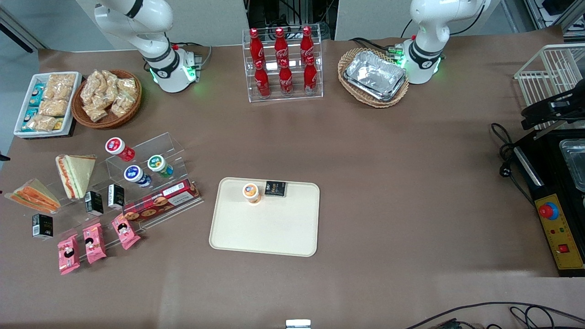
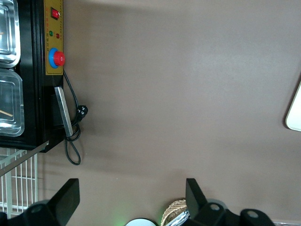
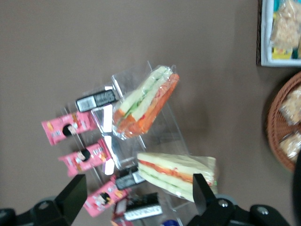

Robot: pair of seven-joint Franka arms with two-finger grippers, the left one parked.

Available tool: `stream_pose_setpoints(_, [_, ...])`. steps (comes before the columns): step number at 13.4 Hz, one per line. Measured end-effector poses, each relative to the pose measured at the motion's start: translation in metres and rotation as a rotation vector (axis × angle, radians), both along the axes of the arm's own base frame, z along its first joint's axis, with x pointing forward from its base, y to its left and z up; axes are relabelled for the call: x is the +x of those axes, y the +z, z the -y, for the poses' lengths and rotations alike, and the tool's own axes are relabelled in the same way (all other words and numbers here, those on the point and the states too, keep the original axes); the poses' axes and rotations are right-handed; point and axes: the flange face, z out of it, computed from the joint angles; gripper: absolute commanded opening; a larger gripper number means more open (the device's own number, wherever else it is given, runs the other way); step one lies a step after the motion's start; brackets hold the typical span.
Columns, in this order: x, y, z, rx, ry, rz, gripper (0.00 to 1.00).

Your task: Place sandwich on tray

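The robot needs to set the clear-wrapped wedge sandwich on the cream tray (image 1: 265, 228), so next its right gripper needs to grab the sandwich by its two broad sides.
The sandwich (image 1: 34, 195) (image 3: 146, 103), a clear-wrapped wedge with bright orange filling, lies on a clear display step toward the working arm's end of the table. My right gripper (image 3: 137, 197) hangs open well above the display, holding nothing. One of its fingertips (image 3: 203, 190) shows over the paler sandwich (image 3: 176, 174) and the orange sandwich sits apart from both. The gripper is out of the front view. The cream tray (image 1: 265, 228) lies mid-table and carries an orange-capped cup (image 1: 251, 192) and a black packet (image 1: 275, 188); the tray's edge (image 2: 296, 110) shows in the left wrist view.
The paler sandwich (image 1: 75, 175) stands beside the orange one. The clear stand (image 1: 146, 183) holds small bottles, black packets, a biscuit box and pink snack packs (image 1: 94, 242). Farther back are a snack basket (image 1: 107, 98), a white snack tray (image 1: 45, 103), a cola rack (image 1: 283, 64) and foil trays (image 1: 374, 75).
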Motion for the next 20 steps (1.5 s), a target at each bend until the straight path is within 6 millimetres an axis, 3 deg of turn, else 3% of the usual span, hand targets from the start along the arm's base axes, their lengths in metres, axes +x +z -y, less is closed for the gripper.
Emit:
stream_pose_setpoints(7, [0.005, -0.040, 0.032, -0.009, -0.429, 0.010, 1.00])
stream_pose_setpoints(10, [0.008, -0.051, 0.035, 0.011, -0.481, 0.011, 1.00])
stream_pose_setpoints(15, [-0.005, -0.078, 0.073, 0.061, -0.595, -0.003, 1.00])
stream_pose_setpoints(18, [0.000, -0.092, 0.072, 0.071, -0.645, -0.009, 1.00])
stream_pose_setpoints(20, [0.003, -0.098, 0.069, 0.070, -0.674, -0.008, 0.93])
